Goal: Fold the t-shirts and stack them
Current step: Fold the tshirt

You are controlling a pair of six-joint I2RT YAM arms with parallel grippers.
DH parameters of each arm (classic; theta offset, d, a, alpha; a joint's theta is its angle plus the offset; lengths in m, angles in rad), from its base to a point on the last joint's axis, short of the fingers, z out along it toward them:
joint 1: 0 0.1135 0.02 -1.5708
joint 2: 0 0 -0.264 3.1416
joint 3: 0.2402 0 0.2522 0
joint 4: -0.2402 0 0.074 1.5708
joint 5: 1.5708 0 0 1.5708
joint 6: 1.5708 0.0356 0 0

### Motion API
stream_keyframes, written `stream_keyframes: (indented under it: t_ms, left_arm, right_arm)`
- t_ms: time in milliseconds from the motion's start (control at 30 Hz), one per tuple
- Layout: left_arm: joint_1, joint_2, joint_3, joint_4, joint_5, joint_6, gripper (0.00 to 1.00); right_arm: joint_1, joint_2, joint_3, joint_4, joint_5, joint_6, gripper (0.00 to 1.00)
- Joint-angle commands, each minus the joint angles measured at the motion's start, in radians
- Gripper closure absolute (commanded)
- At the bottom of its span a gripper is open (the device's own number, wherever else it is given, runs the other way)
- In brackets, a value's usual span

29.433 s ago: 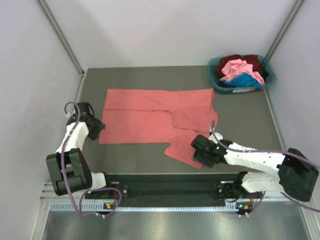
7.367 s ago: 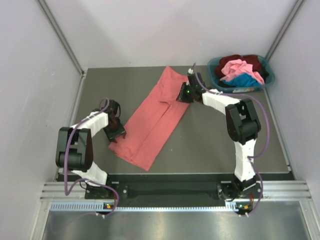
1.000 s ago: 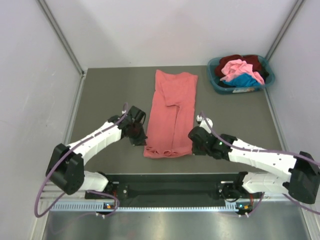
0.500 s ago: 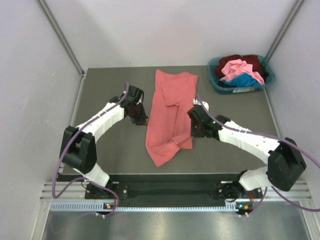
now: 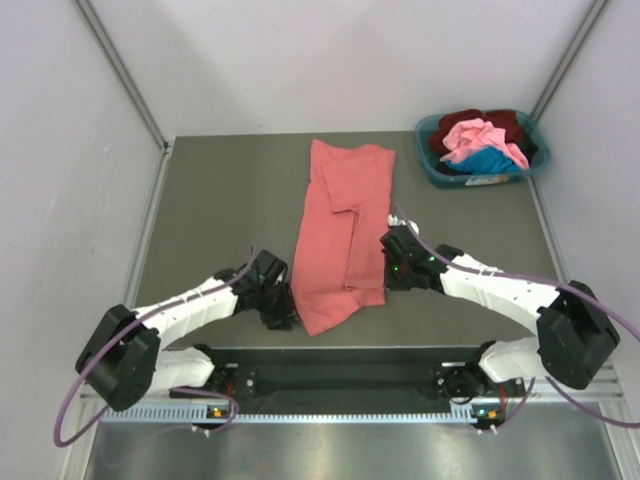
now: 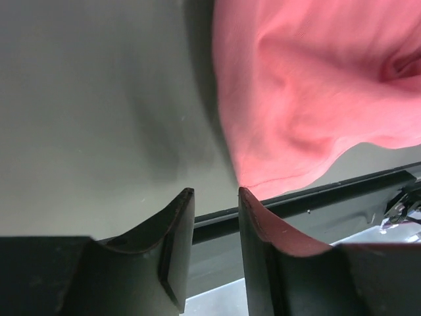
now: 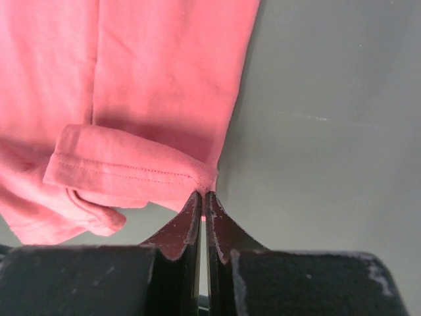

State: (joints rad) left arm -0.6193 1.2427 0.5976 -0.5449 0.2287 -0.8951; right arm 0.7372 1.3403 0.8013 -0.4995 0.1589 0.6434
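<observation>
I should grab the salmon-red t-shirt's free near corner (image 5: 310, 331) (image 6: 248, 188) with my left gripper next, across from the right gripper's corner. Then I can fold the t-shirt's near end over evenly.
The salmon-red t-shirt (image 5: 340, 215) lies folded into a long strip down the middle of the table, its near end rumpled. My right gripper (image 5: 389, 268) is at the strip's near right corner, shut on the stitched hem (image 7: 125, 172); the fingertips (image 7: 196, 201) pinch the corner. My left gripper (image 5: 283, 310) sits at the near left of the strip and stands open (image 6: 215, 192) with nothing between its fingers; its right fingertip is just at the cloth's edge (image 6: 263, 184). Pink (image 5: 475, 133), dark maroon (image 5: 506, 122) and blue (image 5: 490, 160) t-shirts are heaped in the basket.
The teal basket (image 5: 478, 180) stands at the far right corner. The black front rail (image 5: 350, 358) runs close behind the left gripper, also showing as the table edge (image 6: 329, 191). Grey walls close in both sides.
My left gripper has closed partway and swung from the left end of the shirt, then spread flat, to its near left corner. The right gripper has shut on the hem, shifted slightly farther away.
</observation>
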Motion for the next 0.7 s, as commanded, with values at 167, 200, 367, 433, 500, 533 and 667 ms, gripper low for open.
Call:
stream_keyframes:
  t_ms: [167, 200, 367, 433, 500, 533, 667]
  left_arm:
    - [-0.082, -0.130, -0.128, 0.204, -0.066, -0.283, 0.55]
    - [-0.088, -0.131, -0.134, 0.207, -0.072, -0.292, 0.55]
    - [-0.102, -0.108, -0.139, 0.224, -0.081, -0.300, 0.55]
    - [-0.117, -0.101, -0.144, 0.230, -0.084, -0.309, 0.54]
    - [-0.132, -0.098, -0.156, 0.247, -0.088, -0.326, 0.55]
    - [-0.137, -0.097, -0.159, 0.255, -0.086, -0.329, 0.55]
    - [-0.154, -0.071, -0.170, 0.243, -0.085, -0.344, 0.58]
  right_arm:
    - [0.011, -0.095, -0.042, 0.044, -0.025, 0.021, 1.00]
    - [0.013, -0.104, -0.050, 0.044, -0.022, 0.028, 1.00]
    - [0.014, -0.156, -0.093, 0.049, -0.019, 0.048, 1.00]
    - [0.016, -0.162, -0.099, 0.047, -0.021, 0.058, 1.00]
    - [0.021, -0.165, -0.102, 0.050, -0.015, 0.067, 1.00]
    - [0.024, -0.168, -0.108, 0.053, -0.015, 0.070, 1.00]
    - [0.031, -0.165, -0.119, 0.056, -0.012, 0.081, 1.00]
